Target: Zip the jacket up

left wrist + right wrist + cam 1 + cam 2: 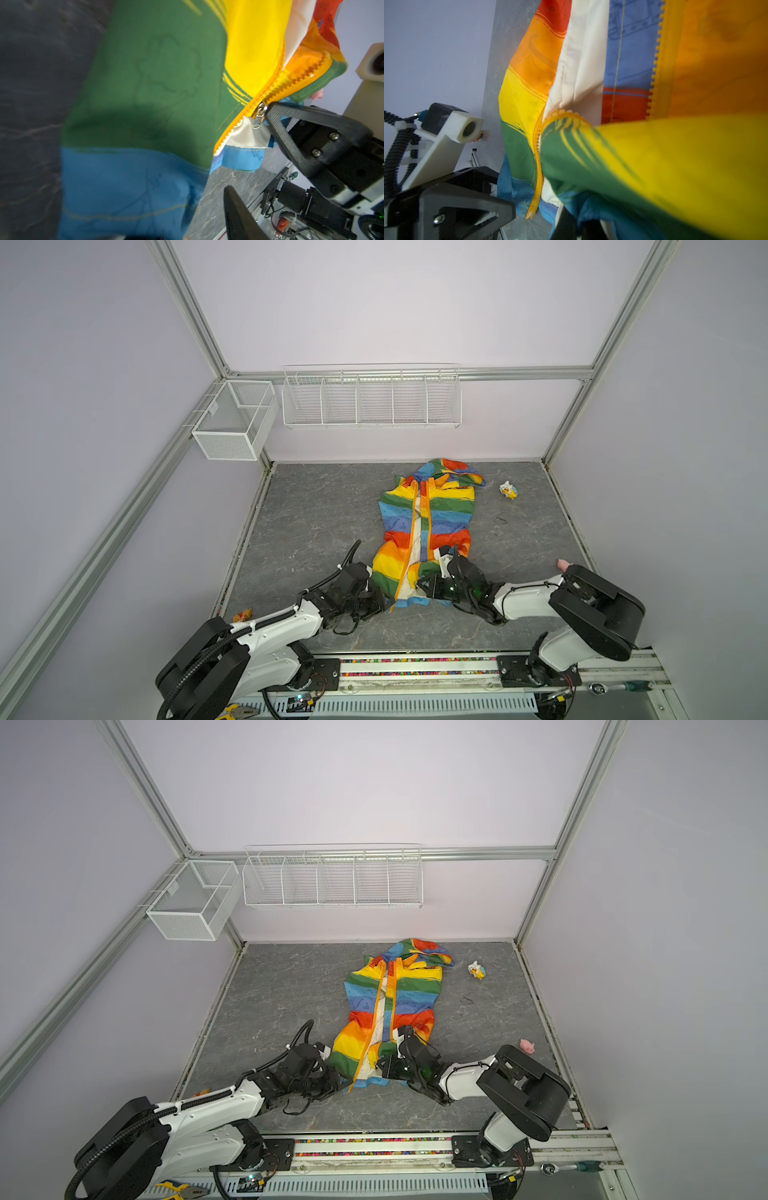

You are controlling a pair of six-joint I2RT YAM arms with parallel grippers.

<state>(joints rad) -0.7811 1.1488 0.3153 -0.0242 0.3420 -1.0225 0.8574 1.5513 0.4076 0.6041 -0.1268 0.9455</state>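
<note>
Next, my left gripper grabs the blue hem beside the orange zipper edge [236, 127], which leaves the zipper's end free to go into the slider.
The striped jacket [428, 522] [395, 1002] lies flat on the grey table, hood at the far end. Its front gapes and cream lining shows between the orange zipper edges. My left gripper [380, 601] [334, 1081] sits at the near left corner of the hem. It is open, with one fingertip [232, 199] clear of the blue hem fabric. My right gripper [422, 587] [380, 1067] is shut on the jacket's hem beside the zipper, with blue fabric bunched between its fingers [571, 226]. The silver zipper slider [259, 113] hangs right at that gripper's tip [268, 110].
A small white-yellow toy [508, 490] lies to the right of the hood. A pink toy [527, 1046] sits near the right arm and a small orange thing [242, 616] by the left arm. One wire basket hangs on the back wall and a smaller one on the left wall.
</note>
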